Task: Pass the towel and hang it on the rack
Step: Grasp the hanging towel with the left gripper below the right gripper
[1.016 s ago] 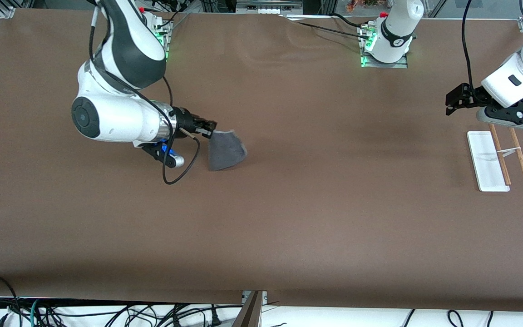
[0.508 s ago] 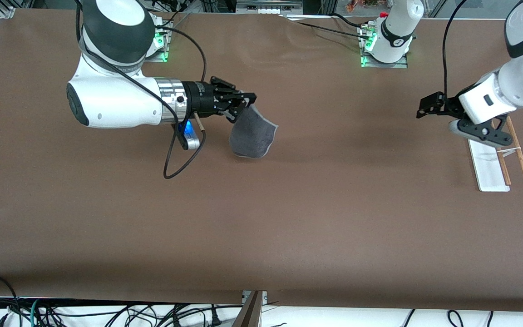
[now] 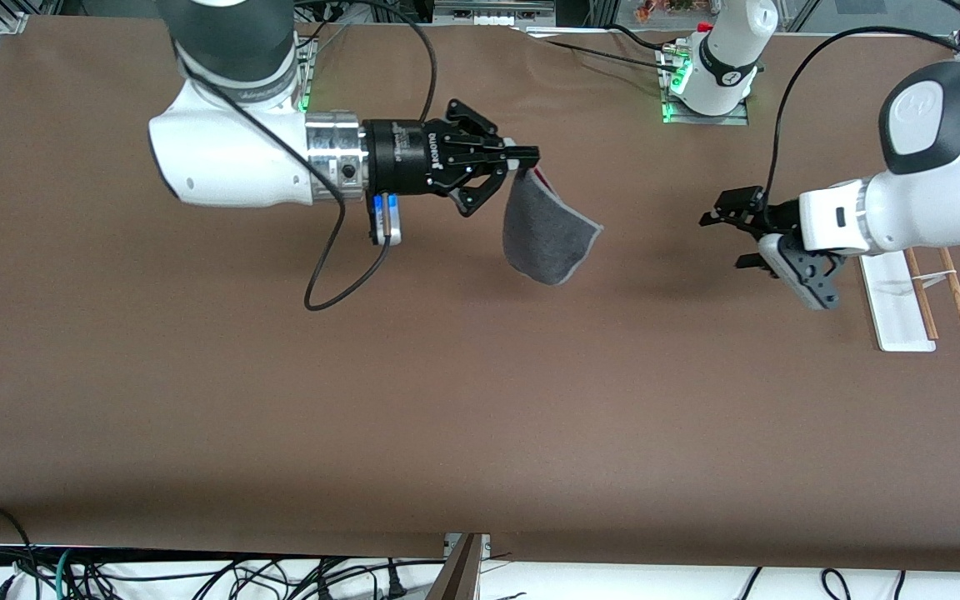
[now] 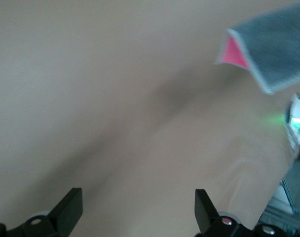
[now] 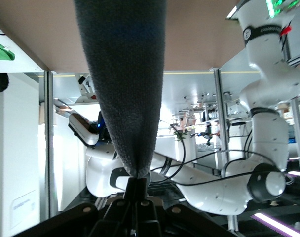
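Note:
I should next grab the grey towel's loose hemmed corner [image 3: 594, 231] with my left gripper, to hang the towel on the rack [image 3: 917, 287].
The dark grey towel [image 3: 548, 233] with a lighter edge hangs from my right gripper [image 3: 527, 158], which is shut on it over the middle of the table. In the right wrist view the towel [image 5: 123, 74] runs straight out from the shut right gripper [image 5: 136, 185]. My left gripper [image 3: 726, 237] is open and empty, in the air between the towel and the rack [image 3: 917, 287]. The left wrist view shows the open left gripper [image 4: 137, 210] and the towel [image 4: 276, 47] ahead of it. The rack stands at the left arm's end of the table, with a white base, two wooden dowels and a pale crosspiece.
A black cable [image 3: 338, 275] loops down from the right arm's wrist. The left arm's base [image 3: 709, 83] and a cable stand at the table's back edge. The brown table [image 3: 480, 400] stretches toward the front camera.
My right gripper has carried the towel up and toward the left arm's end of the table. My left gripper has moved from over the rack toward the towel, still open.

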Tool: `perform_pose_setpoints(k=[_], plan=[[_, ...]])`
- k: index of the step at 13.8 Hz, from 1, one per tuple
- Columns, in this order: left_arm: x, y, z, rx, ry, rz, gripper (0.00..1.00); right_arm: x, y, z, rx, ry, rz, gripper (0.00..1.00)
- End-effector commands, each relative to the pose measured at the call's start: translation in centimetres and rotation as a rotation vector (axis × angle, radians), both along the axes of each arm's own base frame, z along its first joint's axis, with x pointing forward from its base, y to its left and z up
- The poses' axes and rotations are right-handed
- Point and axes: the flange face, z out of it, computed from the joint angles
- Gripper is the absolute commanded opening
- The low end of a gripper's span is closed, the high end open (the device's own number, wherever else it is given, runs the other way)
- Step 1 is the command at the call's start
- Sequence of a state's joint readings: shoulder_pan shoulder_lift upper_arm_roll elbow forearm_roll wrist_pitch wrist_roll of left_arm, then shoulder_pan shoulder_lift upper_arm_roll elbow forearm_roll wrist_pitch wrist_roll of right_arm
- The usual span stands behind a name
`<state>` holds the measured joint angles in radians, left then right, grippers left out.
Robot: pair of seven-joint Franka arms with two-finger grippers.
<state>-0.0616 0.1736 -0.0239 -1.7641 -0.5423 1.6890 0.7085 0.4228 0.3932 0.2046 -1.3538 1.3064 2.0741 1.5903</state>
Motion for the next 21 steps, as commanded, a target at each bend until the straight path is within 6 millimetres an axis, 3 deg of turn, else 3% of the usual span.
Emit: perform_pose_setpoints(k=[1,5,7,8,10,11,12,13,14,21], plan=[[0.1,-1.5,0.2,-0.171,-0.119,-0.143,1.0,-0.6,2.5,1.1,0.027,0.051,-0.074,0.0],[0.2,-5.2,1.2,-0.344,-0.299,-0.308,1.0,-2.3,5.7,0.9,0.022,0.02,-0.124,0.0],[0.2,-6.9,1.4,-0.351,-0.353,-0.339,0.99,-2.6,6.3,0.5,0.016,0.018,-0.125,0.0],[0.4,-7.5,1.3,-0.342,-0.378,-0.337,0.94,-2.6,6.4,0.5,0.014,0.014,-0.126,0.0],[0.7,-9.0,0.2,-0.342,-0.391,-0.353,0.74,-2.7,6.3,0.6,0.008,0.008,-0.125,0.0],[1.0,-9.4,-0.7,-0.348,-0.416,-0.379,0.56,-2.7,6.3,0.6,0.008,0.007,-0.126,0.0],[1.1,-9.7,-1.6,-0.353,-0.425,-0.401,0.47,-2.7,6.3,0.6,0.008,0.007,-0.126,0.0],[1.2,-9.6,-1.9,-0.362,-0.424,-0.399,0.19,-2.6,6.3,0.8,0.01,0.005,-0.126,0.0],[1.2,-9.6,-2.0,-0.365,-0.423,-0.397,0.0,-2.6,6.3,0.8,0.01,0.005,-0.126,0.0],[1.2,-9.7,-1.8,-0.366,-0.426,-0.396,0.0,-2.6,6.3,0.8,0.009,0.004,-0.126,0.0]])
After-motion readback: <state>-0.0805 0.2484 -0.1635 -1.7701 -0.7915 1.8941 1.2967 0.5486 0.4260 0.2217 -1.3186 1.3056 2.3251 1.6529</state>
